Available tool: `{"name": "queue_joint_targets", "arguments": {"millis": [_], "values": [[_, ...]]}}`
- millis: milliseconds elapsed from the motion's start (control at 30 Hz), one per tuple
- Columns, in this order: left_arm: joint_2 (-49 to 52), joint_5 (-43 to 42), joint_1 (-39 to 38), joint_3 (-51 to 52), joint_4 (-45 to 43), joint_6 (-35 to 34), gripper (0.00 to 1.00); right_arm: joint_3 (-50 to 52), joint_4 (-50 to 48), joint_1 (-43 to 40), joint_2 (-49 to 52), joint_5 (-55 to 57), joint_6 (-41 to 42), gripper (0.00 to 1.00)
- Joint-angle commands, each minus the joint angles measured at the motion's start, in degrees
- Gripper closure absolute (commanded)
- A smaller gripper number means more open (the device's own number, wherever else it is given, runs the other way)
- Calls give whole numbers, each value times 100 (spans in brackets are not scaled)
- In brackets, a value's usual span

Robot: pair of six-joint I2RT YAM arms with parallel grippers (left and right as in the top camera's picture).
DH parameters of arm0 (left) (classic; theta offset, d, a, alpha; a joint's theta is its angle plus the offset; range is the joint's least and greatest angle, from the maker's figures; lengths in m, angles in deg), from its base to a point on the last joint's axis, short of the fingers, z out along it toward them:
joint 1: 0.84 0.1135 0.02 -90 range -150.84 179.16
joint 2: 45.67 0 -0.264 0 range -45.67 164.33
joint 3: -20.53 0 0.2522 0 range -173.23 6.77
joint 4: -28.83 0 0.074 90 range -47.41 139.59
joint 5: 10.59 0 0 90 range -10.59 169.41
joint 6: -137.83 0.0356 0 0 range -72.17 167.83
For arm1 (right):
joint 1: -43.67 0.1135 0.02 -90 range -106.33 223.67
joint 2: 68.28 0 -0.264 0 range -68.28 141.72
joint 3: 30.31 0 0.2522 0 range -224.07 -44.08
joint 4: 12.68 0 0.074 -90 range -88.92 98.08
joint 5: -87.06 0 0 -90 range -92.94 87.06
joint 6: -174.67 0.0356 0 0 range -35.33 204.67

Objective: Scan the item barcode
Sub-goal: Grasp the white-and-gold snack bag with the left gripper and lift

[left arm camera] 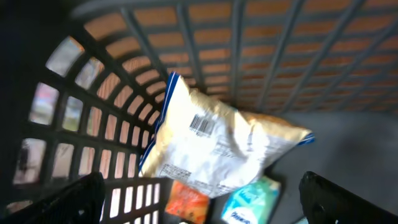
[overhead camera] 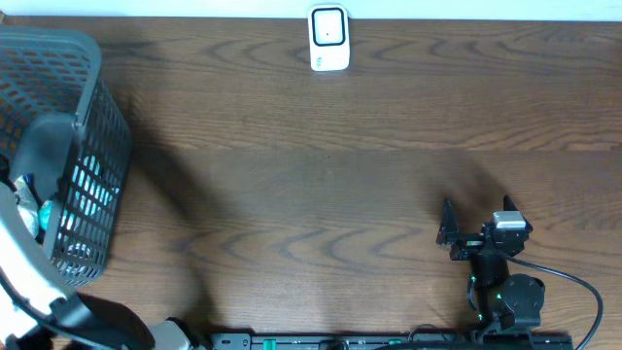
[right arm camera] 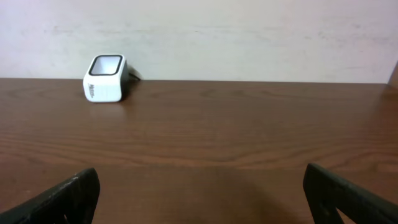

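The snack bag [left arm camera: 217, 140] has a barcode to scan. My left gripper should grab the bag by its edge, so the barcode stays exposed.
Inside the grey basket [overhead camera: 102, 117] at the table's left lies a white and gold snack bag [left arm camera: 217, 140], its barcode [left arm camera: 202, 125] facing up. An orange packet [left arm camera: 186, 202] and a teal tissue pack [left arm camera: 252, 202] lie partly under the bag. My left gripper [left arm camera: 202, 208] hangs open inside the basket above these items and holds nothing. A white scanner [overhead camera: 328, 39] stands at the table's far edge, its window showing in the right wrist view as scanner [right arm camera: 106, 78]. At the near right my right gripper [overhead camera: 448, 229] rests open and empty, pointing toward the far edge.
The basket's lattice walls [left arm camera: 124, 93] close around the left gripper on the left and far sides. My left arm [overhead camera: 44, 303] reaches over the basket rim and hides part of its contents in the overhead view. Bare wooden table [overhead camera: 311, 194] separates basket, scanner and right arm.
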Motion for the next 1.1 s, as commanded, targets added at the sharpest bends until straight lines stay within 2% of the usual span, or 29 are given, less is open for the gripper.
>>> {"name": "queue_joint_targets", "arguments": {"millis": [0, 300, 500, 700, 767, 867, 900, 967, 1033, 1067], "values": [[402, 0, 195, 24, 133, -31, 2, 9, 31, -13, -33, 11, 57, 1], [1185, -24, 562, 26, 282, -35, 2, 9, 28, -13, -33, 9, 59, 1], [1735, -514, 835, 26, 188, -33, 2, 9, 28, -13, -33, 9, 57, 1], [2177, -614, 938, 26, -48, -26, 2, 9, 28, -13, -33, 9, 59, 1], [2275, -903, 938, 26, -160, 96, 2, 9, 28, -13, -31, 11, 57, 1], [2415, -1812, 938, 26, -404, 798, 0, 9, 28, -13, -31, 11, 57, 1], [2444, -2087, 938, 28, -463, 1016, 6, 9, 28, -13, -31, 9, 59, 1], [2459, -2396, 938, 26, -529, 1207, 31, 9, 28, -13, -31, 11, 57, 1], [2457, -2507, 938, 26, -549, 1224, 67, 9, 28, -13, -31, 11, 57, 1], [2457, -2507, 938, 26, -542, 1224, 81, 9, 28, -13, -31, 11, 57, 1]]}}
